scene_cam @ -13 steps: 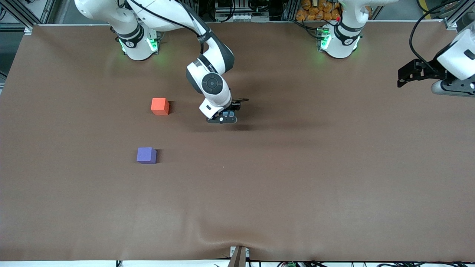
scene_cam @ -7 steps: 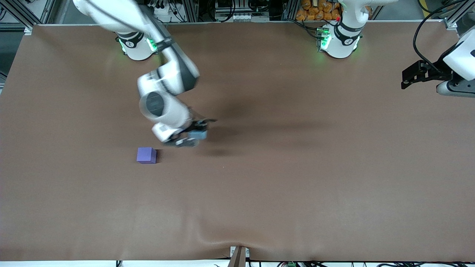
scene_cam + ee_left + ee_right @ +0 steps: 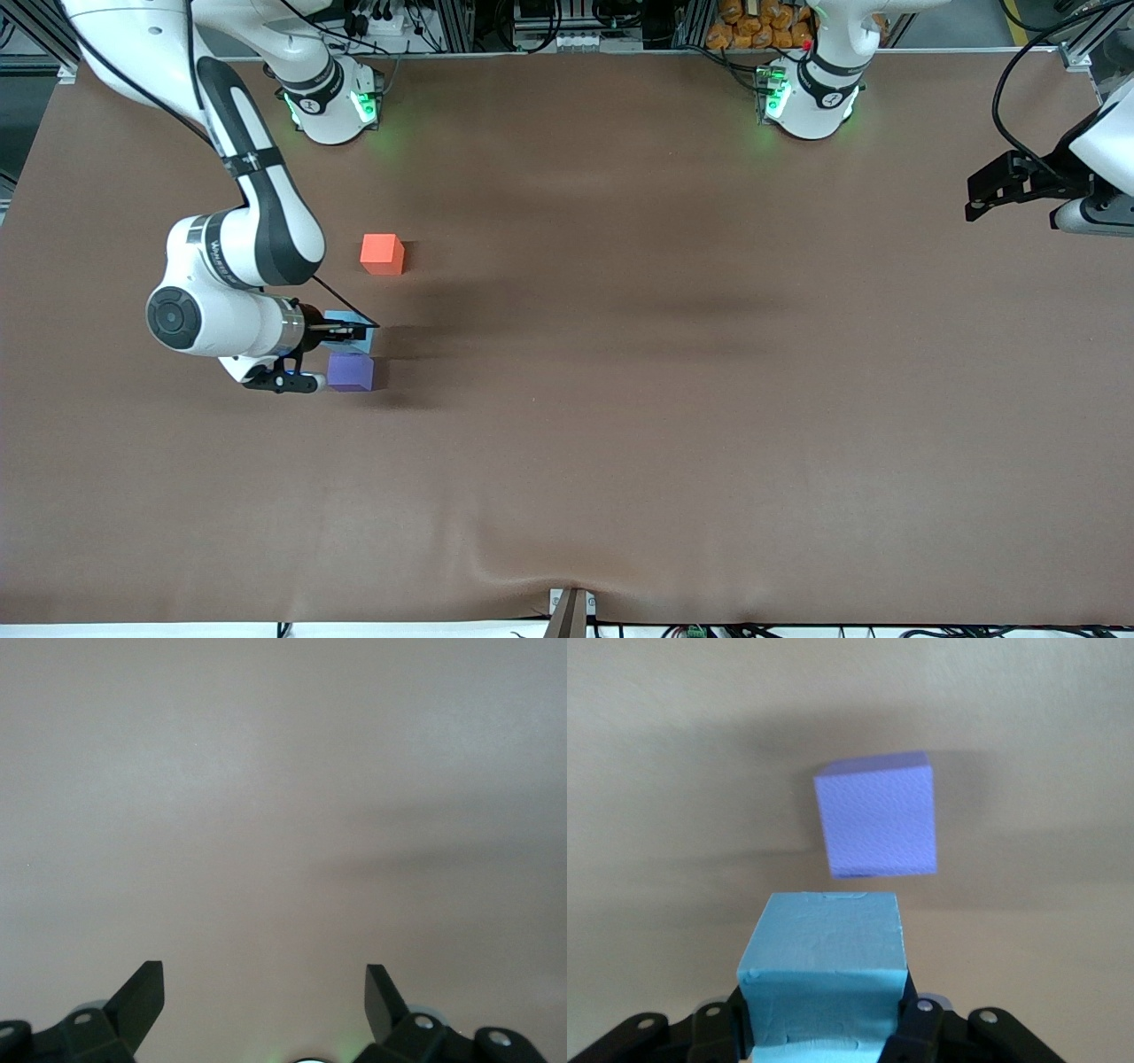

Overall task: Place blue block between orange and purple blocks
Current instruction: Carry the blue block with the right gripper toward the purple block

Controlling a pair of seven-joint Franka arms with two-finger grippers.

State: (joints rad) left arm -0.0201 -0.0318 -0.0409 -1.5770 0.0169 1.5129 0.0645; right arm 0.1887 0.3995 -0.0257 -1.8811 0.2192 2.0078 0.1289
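Observation:
The blue block's lower edge point(image 3: 348, 351) point(image 3: 834, 894) hangs above the table beside the purple block, so it's too early to let go. My right gripper should keep holding the blue block and first lower it about 9 cm while moving about 6 cm toward the orange block, then open once it touches the table.
The blue block point(image 3: 341, 321) is held in my right gripper point(image 3: 347, 333), which is shut on it. It is low over the table between the orange block point(image 3: 382, 253) and the purple block point(image 3: 351, 372), much closer to the purple one. In the right wrist view the blue block point(image 3: 824, 943) fills the space between the fingers, and the purple block point(image 3: 877, 824) sits just ahead of it with a small gap. The blue block does not touch the table. My left gripper point(image 3: 982, 200) is open and empty, and waits at the left arm's end of the table.
A brown cloth covers the table point(image 3: 673, 399). The left wrist view shows only bare cloth between the left gripper's point(image 3: 261, 983) spread fingers. The cloth has a wrinkle point(image 3: 496, 567) near the front edge.
My right arm has swung from the table's middle toward the right arm's end, carrying the blue block down beside the purple block. The orange block is uncovered again. The left gripper shifted slightly.

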